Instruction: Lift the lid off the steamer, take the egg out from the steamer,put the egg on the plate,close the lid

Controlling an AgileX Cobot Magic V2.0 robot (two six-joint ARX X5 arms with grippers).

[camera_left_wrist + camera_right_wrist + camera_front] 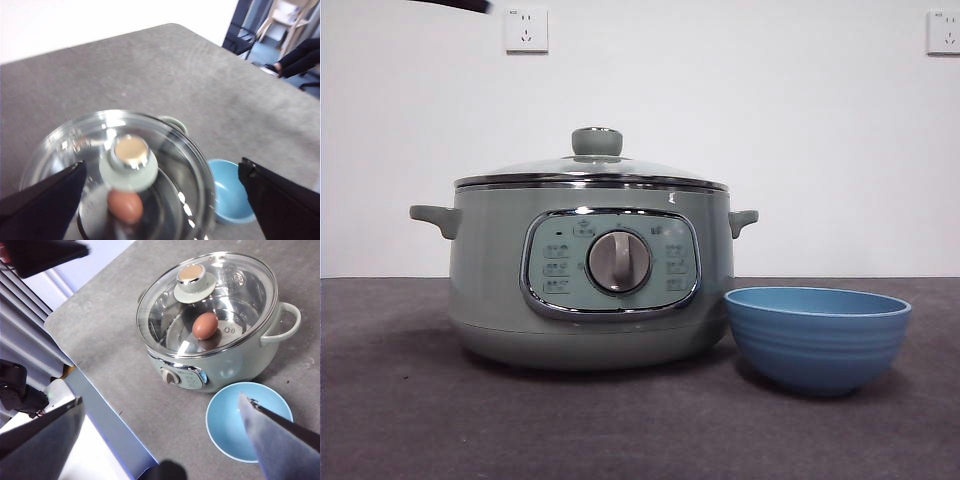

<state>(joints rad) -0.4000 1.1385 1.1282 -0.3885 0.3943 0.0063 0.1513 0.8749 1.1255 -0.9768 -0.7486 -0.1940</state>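
Note:
The glass lid spreads across the whole steamer [490,290] and is wider than my fingers, so my left gripper will next grab the lid by the narrow knob on top [597,142].
The pale-green steamer [490,290] stands on the grey table with the glass lid [590,170] closed on it. A brown egg [205,325] lies inside, seen through the lid [240,295]. The blue bowl [817,335], small and deep, sits empty just right of the steamer. My left gripper [162,167] is open and hangs above the lid [75,145], its jaws wide to either side of the knob [129,160]; the egg [125,206] shows below. My right gripper [160,399] is open and empty, high above the table in front of the steamer [225,367] and the bowl [235,425].
A black arm tip [450,4] shows at the top left of the front view. The left arm's dark gripper [40,255] shows in a corner of the right wrist view. The table's edge [95,400] runs near the steamer's panel side. Wall sockets [525,30] are behind.

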